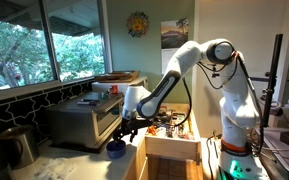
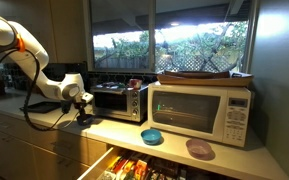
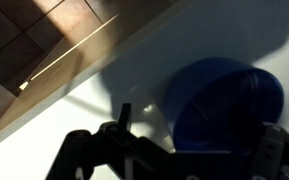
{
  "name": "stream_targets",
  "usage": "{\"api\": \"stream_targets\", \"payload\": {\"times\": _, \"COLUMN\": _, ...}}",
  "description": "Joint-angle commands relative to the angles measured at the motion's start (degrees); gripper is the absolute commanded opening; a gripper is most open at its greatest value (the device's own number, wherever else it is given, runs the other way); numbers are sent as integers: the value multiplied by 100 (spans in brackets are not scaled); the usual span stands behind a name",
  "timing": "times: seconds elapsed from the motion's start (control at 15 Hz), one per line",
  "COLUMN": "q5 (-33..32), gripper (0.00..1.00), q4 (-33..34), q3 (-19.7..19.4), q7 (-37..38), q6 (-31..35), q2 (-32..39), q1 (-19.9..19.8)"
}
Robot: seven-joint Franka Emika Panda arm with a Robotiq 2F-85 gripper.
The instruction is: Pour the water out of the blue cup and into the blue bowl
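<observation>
I will grab the blue cup's rim (image 1: 117, 147) (image 3: 184, 90) on the side toward the bowls with my gripper. The cup's top will then stay open to pour into the bowl.
The blue cup (image 1: 116, 148) stands on the white counter near its front edge, in front of the toaster oven. In the wrist view it is a dark royal-blue round vessel (image 3: 224, 100) in shadow. My gripper (image 1: 126, 128) hangs just above it. Its fingers (image 3: 199, 150) are spread wide, one outside the cup and one over its opening, and I cannot tell if the one over the opening touches it. In an exterior view the cup shows just below the gripper (image 2: 84, 110). The blue bowl (image 2: 152, 136), a pale turquoise dish, sits on the counter in front of the microwave, apart from the gripper.
A toaster oven (image 2: 119, 100) stands right behind the gripper, and a white microwave (image 2: 199, 110) beside it. A purple dish (image 2: 199, 149) lies past the bowl. An open drawer (image 1: 169, 140) full of items juts out below the counter. A metal kettle (image 1: 19, 145) stands to the left of the toaster oven.
</observation>
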Motion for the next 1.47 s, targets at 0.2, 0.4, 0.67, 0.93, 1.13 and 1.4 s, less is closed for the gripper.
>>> {"api": "stream_targets", "payload": {"times": 0.2, "q5": -67, "gripper": 68, "q4": 319, "q3": -274, "q7": 305, "q6": -219, "q2": 201, "q1": 205}}
{"api": "stream_targets", "payload": {"times": 0.4, "q5": -104, "gripper": 43, "q4": 387, "q3": -334, "q7": 381, "q6": -287, "q2": 208, "q1": 234}}
{"api": "stream_targets", "payload": {"times": 0.67, "q5": -153, "gripper": 12, "q4": 483, "q3": -351, "q7": 357, "q6": -596, "q2": 192, "q1": 269}}
{"api": "stream_targets", "payload": {"times": 0.93, "q5": -280, "gripper": 0, "q4": 634, "q3": -338, "q7": 358, "q6": -1106, "q2": 194, "q1": 302}}
{"api": "stream_targets", "payload": {"times": 1.13, "q5": -487, "gripper": 1, "q4": 752, "q3": -355, "q7": 372, "q6": -1475, "q2": 156, "q1": 316}}
{"api": "stream_targets", "payload": {"times": 1.4, "q5": -953, "gripper": 1, "q4": 908, "q3": -411, "q7": 391, "q6": -2033, "q2": 18, "q1": 302}}
